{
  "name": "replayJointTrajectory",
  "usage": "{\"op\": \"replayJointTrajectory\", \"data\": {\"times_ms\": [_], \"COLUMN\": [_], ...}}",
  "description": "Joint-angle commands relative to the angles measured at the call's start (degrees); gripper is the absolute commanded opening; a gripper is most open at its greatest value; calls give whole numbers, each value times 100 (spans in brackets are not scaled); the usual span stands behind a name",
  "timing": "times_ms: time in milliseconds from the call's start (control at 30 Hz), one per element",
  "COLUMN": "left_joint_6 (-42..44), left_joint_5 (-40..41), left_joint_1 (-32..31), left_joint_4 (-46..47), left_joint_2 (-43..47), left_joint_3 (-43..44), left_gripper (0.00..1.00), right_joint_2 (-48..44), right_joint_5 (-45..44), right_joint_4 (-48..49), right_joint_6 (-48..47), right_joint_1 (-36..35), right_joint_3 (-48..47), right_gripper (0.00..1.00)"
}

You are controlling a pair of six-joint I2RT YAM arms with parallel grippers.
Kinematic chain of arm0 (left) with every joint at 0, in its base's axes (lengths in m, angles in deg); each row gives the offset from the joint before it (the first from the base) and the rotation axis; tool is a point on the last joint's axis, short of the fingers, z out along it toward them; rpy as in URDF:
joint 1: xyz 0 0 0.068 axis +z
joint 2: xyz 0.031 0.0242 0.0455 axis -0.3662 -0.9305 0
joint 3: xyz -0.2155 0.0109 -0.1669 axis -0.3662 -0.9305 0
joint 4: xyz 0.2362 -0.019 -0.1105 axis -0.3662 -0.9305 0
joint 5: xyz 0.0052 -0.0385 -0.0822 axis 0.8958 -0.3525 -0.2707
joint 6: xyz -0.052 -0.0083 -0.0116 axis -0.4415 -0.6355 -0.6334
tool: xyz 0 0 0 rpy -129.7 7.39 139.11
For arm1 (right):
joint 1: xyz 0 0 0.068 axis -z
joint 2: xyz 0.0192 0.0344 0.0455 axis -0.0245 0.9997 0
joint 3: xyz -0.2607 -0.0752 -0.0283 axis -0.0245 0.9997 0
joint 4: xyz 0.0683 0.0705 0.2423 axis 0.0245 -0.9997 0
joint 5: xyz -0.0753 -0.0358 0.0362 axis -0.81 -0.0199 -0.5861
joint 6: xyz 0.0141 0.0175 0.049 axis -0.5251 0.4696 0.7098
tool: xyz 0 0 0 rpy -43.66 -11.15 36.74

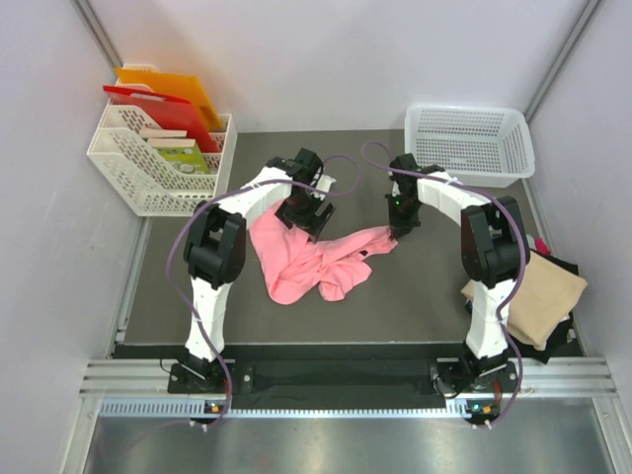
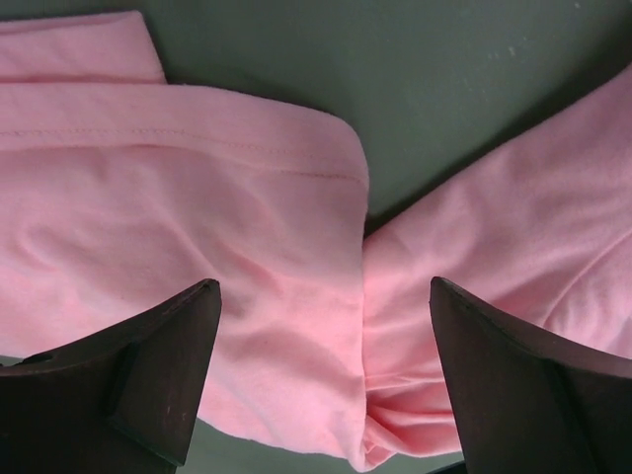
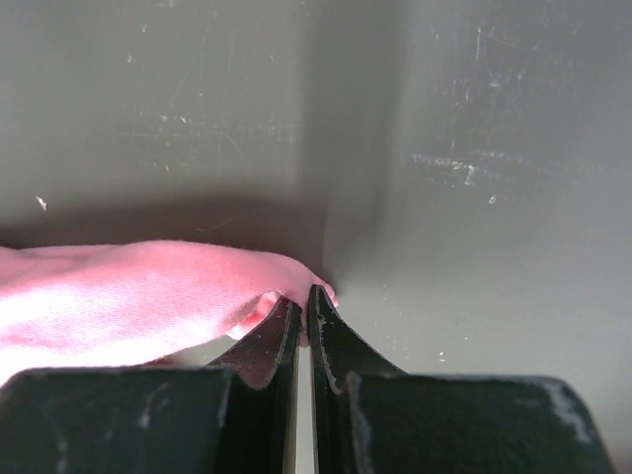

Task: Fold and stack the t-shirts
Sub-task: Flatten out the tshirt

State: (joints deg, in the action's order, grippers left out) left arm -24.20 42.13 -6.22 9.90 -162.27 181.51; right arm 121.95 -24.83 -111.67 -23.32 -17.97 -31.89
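I will next grab the salmon-pink t-shirt (image 1: 311, 262) with my left gripper by the folded edge beside its stitched hem, to stretch it out for folding.
The salmon-pink t-shirt (image 1: 311, 262) lies crumpled on the dark mat between my arms. My left gripper (image 1: 304, 219) hangs over its upper left part, jaws wide open with pink cloth (image 2: 247, 247) beneath them and nothing held. My right gripper (image 1: 397, 235) is shut on the shirt's right edge (image 3: 148, 296), and the pinched tip shows at the closed fingertips (image 3: 302, 301). A tan-beige t-shirt (image 1: 533, 296) lies folded on dark cloth (image 1: 555, 265) at the right edge of the table.
An empty white mesh basket (image 1: 470, 142) stands at the back right. A white rack (image 1: 158, 158) with orange and red folders stands at the back left. Grey walls close in both sides.
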Motion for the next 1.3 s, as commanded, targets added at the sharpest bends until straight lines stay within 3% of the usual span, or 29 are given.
{"op": "replayJointTrajectory", "data": {"times_ms": [0,67,200,333,367,433,467,533,633,767,967,1100,1267], "left_joint_6": [-119,-92,-110,-101,-93,-40,-22,56,135,364,584,988,1191], "left_joint_5": [382,426,523,549,584,619,628,628,918,1181,998,1015,1129], "left_joint_1": [-25,-25,-33,-42,-42,-42,-42,-33,2,238,1441,2206,2234], "left_joint_4": [527,650,773,765,765,800,791,617,300,-60,-868,-1133,-1608], "left_joint_2": [-70,-149,-369,-563,-589,-572,-563,-554,-388,543,2116,3381,5078], "left_joint_3": [170,205,257,407,468,477,512,678,933,987,549,-452,-2070], "left_gripper": [89,88,73,51,39,26,14,1,0,0,0,0,2], "right_joint_2": [-311,-311,-311,-302,-294,-285,-276,-267,-285,-582,-1470,-2208,-3219], "right_joint_5": [109,117,161,170,179,188,188,179,100,-23,47,-49,-94], "right_joint_4": [135,153,153,161,161,153,153,126,30,-164,-427,-673,-989], "right_joint_6": [-18,-10,-18,-54,-54,-71,-62,-71,-71,-89,-71,-27,183], "right_joint_1": [-84,-93,-101,-119,-110,-119,-110,-119,-110,-101,-101,-101,-101], "right_joint_3": [24,41,68,59,50,50,15,-37,-257,-810,-1022,-724,-267], "right_gripper": [0,0,0,0,0,0,0,0,0,0,0,0,0]}}
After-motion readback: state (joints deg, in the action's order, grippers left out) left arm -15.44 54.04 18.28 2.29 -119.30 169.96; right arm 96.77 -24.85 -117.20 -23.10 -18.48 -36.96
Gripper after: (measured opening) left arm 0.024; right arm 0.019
